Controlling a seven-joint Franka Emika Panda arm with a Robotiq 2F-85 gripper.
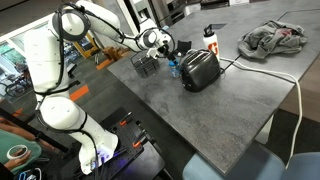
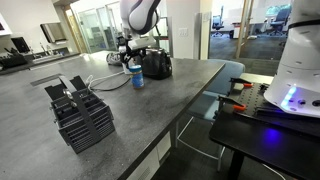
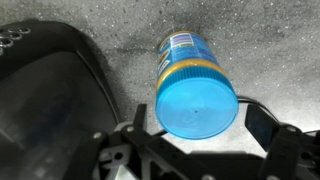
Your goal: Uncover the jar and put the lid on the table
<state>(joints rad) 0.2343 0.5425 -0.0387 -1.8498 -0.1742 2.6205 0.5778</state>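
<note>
Next, my gripper grabs the round blue lid by its rim from above to uncover the jar and lay the lid on the tabletop.
The jar is small and clear, with a yellow and blue label, and stands on the dark grey table. Its round blue lid is on it. My gripper is open right above the lid, with one finger on each side and neither pressing on it. In both exterior views the jar stands next to the black toaster, with my gripper just above it.
The black toaster stands right beside the jar, with its cord behind. A dark mesh basket, a white bottle with a black cap and a crumpled cloth are on the table.
</note>
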